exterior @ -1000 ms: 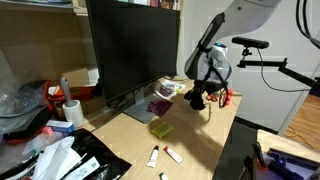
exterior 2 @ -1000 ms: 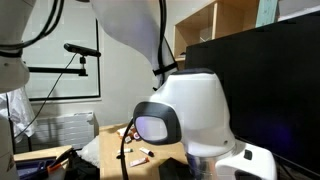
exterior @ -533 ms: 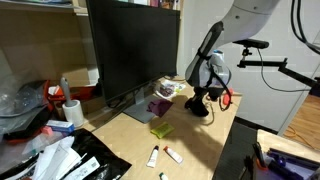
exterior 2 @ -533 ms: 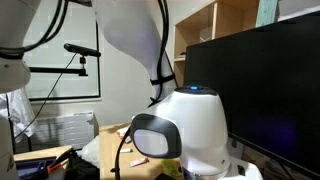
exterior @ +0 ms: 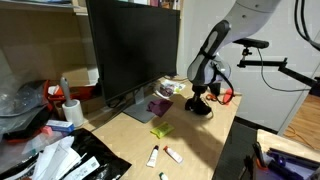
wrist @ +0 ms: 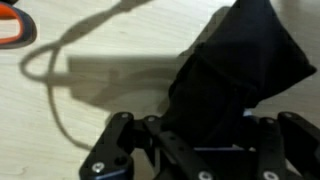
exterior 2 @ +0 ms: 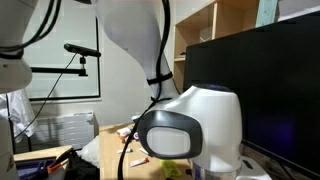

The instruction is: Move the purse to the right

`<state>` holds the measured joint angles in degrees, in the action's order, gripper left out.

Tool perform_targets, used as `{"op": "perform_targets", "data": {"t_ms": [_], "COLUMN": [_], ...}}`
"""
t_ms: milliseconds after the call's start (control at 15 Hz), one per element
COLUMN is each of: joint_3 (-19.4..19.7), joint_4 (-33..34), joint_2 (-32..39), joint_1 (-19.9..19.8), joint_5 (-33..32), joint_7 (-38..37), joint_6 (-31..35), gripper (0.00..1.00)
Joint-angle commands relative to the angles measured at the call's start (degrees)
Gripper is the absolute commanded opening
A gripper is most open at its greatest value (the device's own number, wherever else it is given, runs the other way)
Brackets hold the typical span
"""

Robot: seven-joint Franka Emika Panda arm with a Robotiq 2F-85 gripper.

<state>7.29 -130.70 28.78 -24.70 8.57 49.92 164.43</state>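
I need to open my gripper, because the bottom of the purse is at the flat desk below my fingers and the purse would rest there.
The purse (exterior: 200, 107) is a small black bag on the wooden desk (exterior: 190, 135) near its far right end, in front of the monitor's edge. My gripper (exterior: 199, 92) reaches down onto it from above. In the wrist view the black purse (wrist: 240, 60) fills the space between my fingers (wrist: 195, 150), which are closed around its top. The purse's bottom appears to rest on the desk. In an exterior view my own arm housing (exterior 2: 190, 130) blocks the purse and gripper.
A large dark monitor (exterior: 130, 50) stands left of the purse. A purple item (exterior: 158, 106), a green item (exterior: 161, 129) and small white tubes (exterior: 160, 155) lie on the desk. An orange-handled tool (wrist: 12, 25) and the shadow of a cable (wrist: 50, 80) lie beside the purse.
The gripper has lowered with the purse, from hanging a little above the desk to resting on it, and shifted slightly along the desk.
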Motion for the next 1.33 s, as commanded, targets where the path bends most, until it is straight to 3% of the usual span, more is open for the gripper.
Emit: {"op": "perform_targets", "data": {"t_ms": [0,67,133,200,533,733,1000,1067,1267], "joint_3": [-2.0,-2.5,-3.0,-3.6,-7.2,-13.1,-25.1,-29.7,-38.5], "joint_4": [0.5,0.6,0.7,0.8,-0.2,-1.6,-3.2,-3.7,-6.4], "joint_2": [0.2,0.1,0.0,-0.1,-2.0,-4.5,-6.6,-7.1,-10.5], "joint_1": [-3.1,-3.6,-4.1,-4.7,-7.2,-11.9,-20.8,-24.6,-31.8], "joint_5": [-5.5,-6.1,-6.4,-6.4,-2.2,5.5,15.0,17.3,23.4], "joint_7": [1.9,2.1,2.3,2.8,2.3,2.9,6.1,7.1,5.9], "joint_6": [-3.5,-4.1,-4.1,-4.6,-1.7,3.0,12.2,13.9,12.9], "gripper": [0.05,0.05,0.44,0.46,0.76,0.96,1.00,1.00,1.00]}}
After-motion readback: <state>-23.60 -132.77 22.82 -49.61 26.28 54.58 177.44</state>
